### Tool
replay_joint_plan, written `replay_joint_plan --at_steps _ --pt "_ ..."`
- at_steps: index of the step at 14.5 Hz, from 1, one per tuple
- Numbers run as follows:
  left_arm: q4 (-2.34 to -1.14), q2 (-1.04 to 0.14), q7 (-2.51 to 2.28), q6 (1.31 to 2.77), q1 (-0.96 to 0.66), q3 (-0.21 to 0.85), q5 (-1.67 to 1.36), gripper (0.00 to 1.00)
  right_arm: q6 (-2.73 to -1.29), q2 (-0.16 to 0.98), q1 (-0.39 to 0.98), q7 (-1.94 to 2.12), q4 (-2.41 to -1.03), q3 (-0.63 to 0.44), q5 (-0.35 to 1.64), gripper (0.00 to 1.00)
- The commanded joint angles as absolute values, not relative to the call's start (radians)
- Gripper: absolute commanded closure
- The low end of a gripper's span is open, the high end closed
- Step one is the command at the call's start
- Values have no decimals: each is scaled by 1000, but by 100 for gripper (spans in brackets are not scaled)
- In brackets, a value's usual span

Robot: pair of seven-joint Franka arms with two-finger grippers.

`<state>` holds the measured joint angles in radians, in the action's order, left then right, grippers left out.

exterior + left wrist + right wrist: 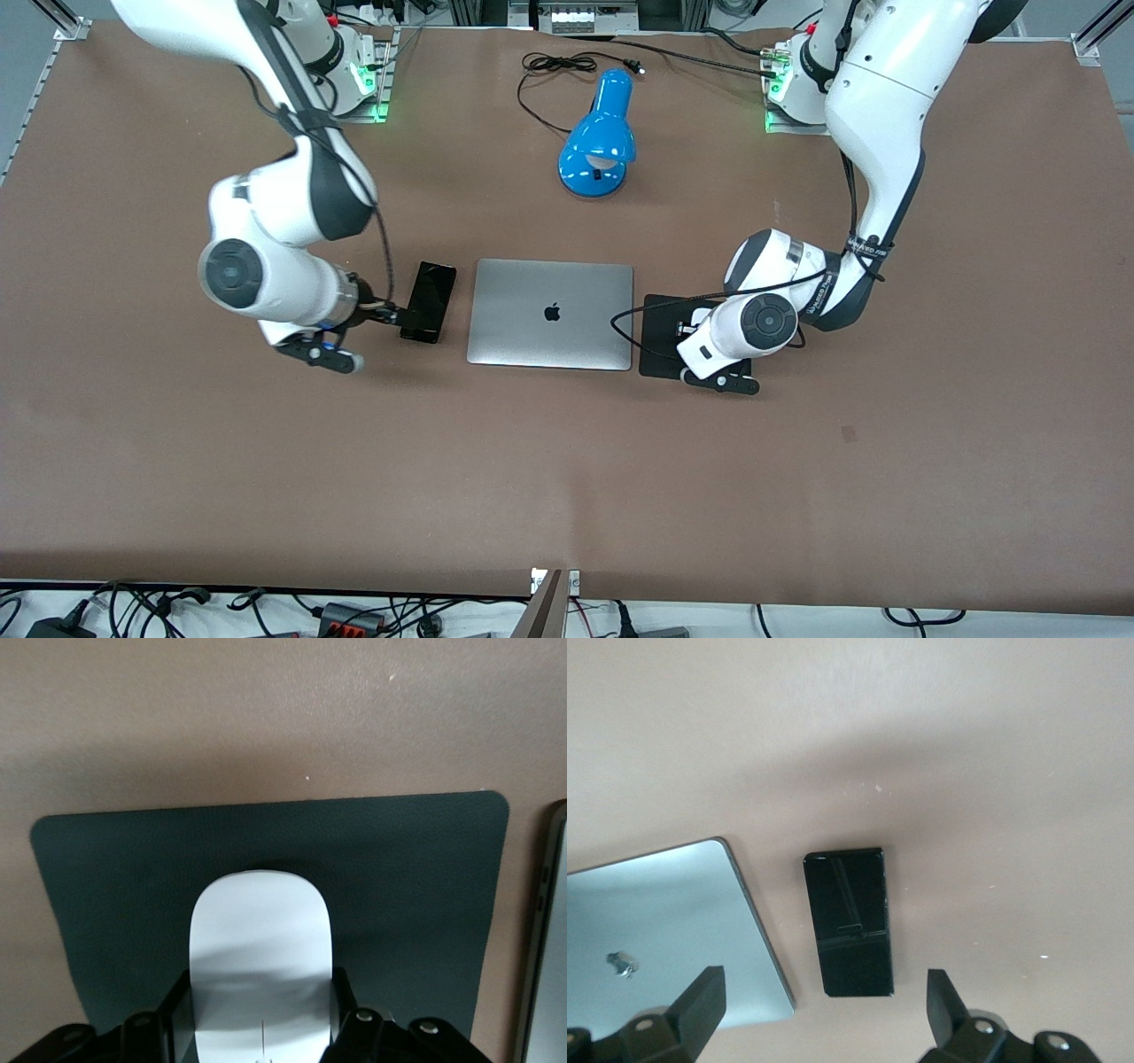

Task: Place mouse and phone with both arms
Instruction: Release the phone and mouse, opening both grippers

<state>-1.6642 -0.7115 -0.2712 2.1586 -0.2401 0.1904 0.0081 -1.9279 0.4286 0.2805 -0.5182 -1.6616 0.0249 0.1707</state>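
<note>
My left gripper holds the white mouse (260, 939) inside the black mouse pad's edges in the left wrist view, so I should open my left gripper now.
The white mouse (260, 939) lies on the black mouse pad (416, 895) beside the silver laptop, toward the left arm's end of the table. My left gripper (261, 997) is low over the pad (657, 356) and shut on the mouse, one finger against each side. In the front view the left wrist hides most of the mouse. The black phone (429, 301) lies flat on the table beside the laptop, toward the right arm's end. My right gripper (824, 985) hovers over the phone's (849, 920) nearer end, open wide and empty.
The closed silver laptop (549, 312) lies between the phone and the mouse pad. A blue desk lamp (598, 142) with its black cable lies farther from the front camera, between the two arm bases. The brown table is bare nearer to the front camera.
</note>
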Motion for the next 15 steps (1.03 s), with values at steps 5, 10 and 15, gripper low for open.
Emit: replay_joint_plan --at_steps 5,10,15 --pt "-1631 -716 -299 2134 -259 186 37 0 -1718 382 170 -333 -1471 31 9 0" --pt "-1430 -657 -293 1776 -223 175 31 0 -1579 374 63 -209 -1309 21 3 0" --pt "-1345 -577 -284 1631 -22 189 25 0 -1575 325 9 -31 -1279 -9 -3 0"
